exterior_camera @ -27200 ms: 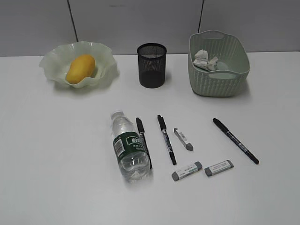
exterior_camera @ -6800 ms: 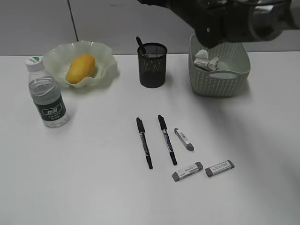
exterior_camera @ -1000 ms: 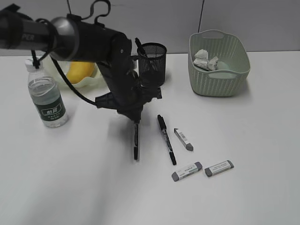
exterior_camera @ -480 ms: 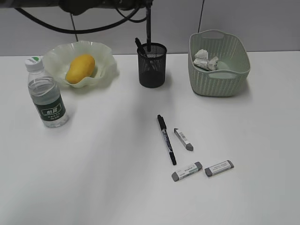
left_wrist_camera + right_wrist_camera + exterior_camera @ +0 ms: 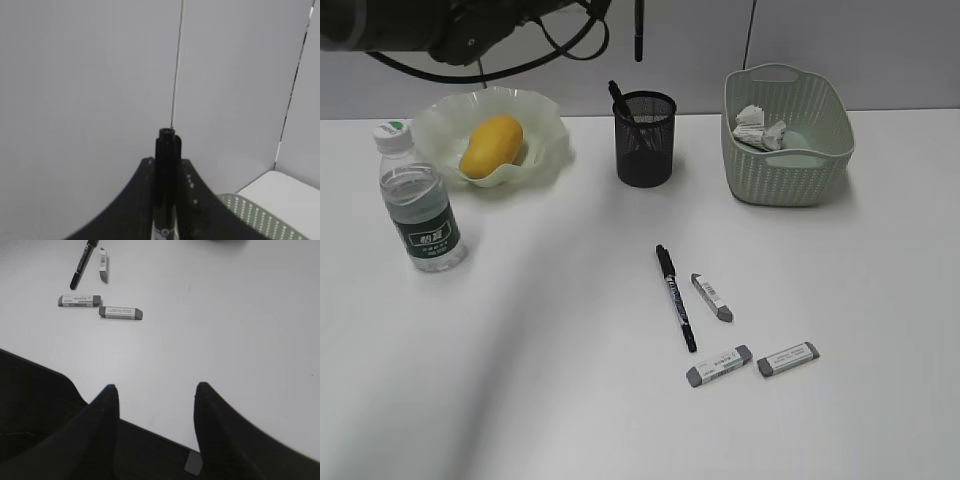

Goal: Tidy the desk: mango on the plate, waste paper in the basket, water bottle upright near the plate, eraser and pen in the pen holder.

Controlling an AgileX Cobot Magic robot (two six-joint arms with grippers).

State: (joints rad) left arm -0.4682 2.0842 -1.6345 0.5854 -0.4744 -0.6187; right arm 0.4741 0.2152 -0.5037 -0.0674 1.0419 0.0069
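Note:
My left gripper holds the pen with the pen's lower end above the mesh holder's rim, so it should lower the pen into the holder before releasing.
My left gripper is shut on a black pen, which shows in the exterior view as a pen hanging upright high above the black mesh pen holder. One pen stands in the holder. Another pen and three erasers lie on the desk. The mango rests on the plate. The water bottle stands upright left of the plate. Waste paper sits in the basket. My right gripper is open over bare desk.
The left arm crosses the top left of the exterior view. In the right wrist view the lying pen and erasers are far ahead to the upper left. The basket's rim shows at the lower right of the left wrist view.
The left arm lifted a pen off the desk and carried it over the pen holder; since half a second ago the pen has risen higher. The right gripper has stayed open.

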